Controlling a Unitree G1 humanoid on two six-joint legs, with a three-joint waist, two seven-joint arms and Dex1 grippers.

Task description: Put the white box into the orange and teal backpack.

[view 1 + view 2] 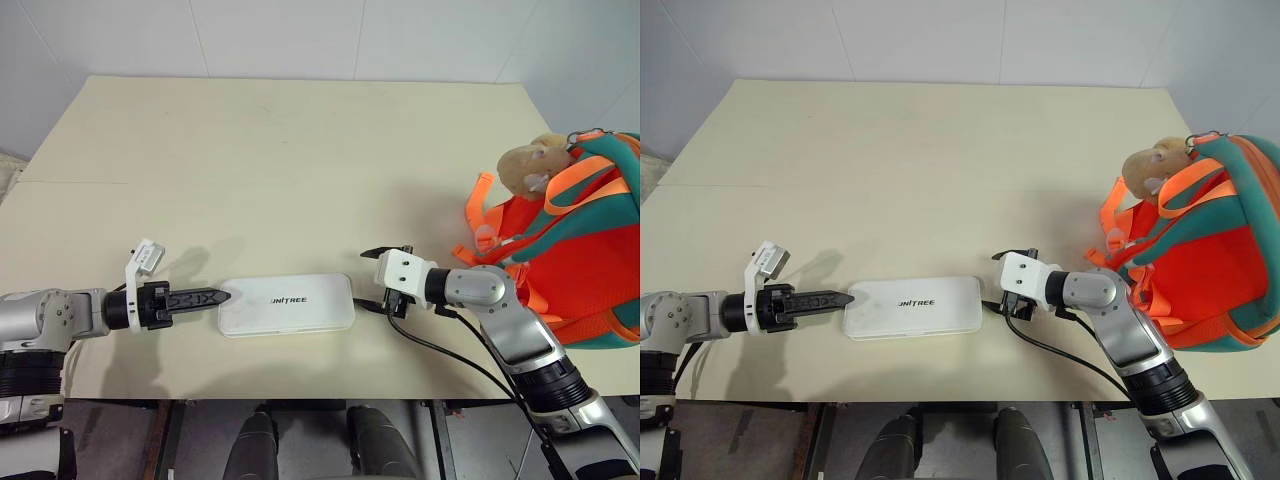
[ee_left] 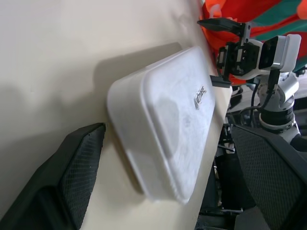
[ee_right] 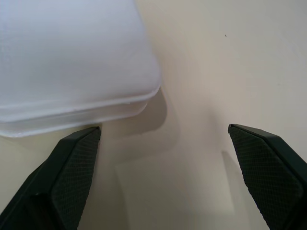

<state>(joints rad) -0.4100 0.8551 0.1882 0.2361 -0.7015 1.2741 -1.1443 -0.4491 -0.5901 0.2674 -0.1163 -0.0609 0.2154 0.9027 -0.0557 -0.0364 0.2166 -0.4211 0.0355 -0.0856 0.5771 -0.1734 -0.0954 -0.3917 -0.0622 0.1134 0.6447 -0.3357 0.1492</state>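
The box's near end is still out of reach of my left gripper's fingers, so my left gripper should move toward that end before it closes on the box.
The white box (image 1: 285,303) lies flat on the table near its front edge, lettering up. My left gripper (image 1: 218,296) is at the box's left end; the left wrist view shows its fingers (image 2: 72,167) spread wide with the box (image 2: 163,124) just ahead of them, so it is open and holds nothing. My right gripper (image 1: 369,280) is open just off the box's right end, with a box corner (image 3: 72,62) in front of one finger. The orange and teal backpack (image 1: 585,265) sits at the table's right edge with a tan hamster charm (image 1: 528,165) on top.
The beige table (image 1: 280,150) stretches back to a white wall. Orange straps (image 1: 482,215) trail from the backpack toward my right arm. The front edge of the table runs just below the box.
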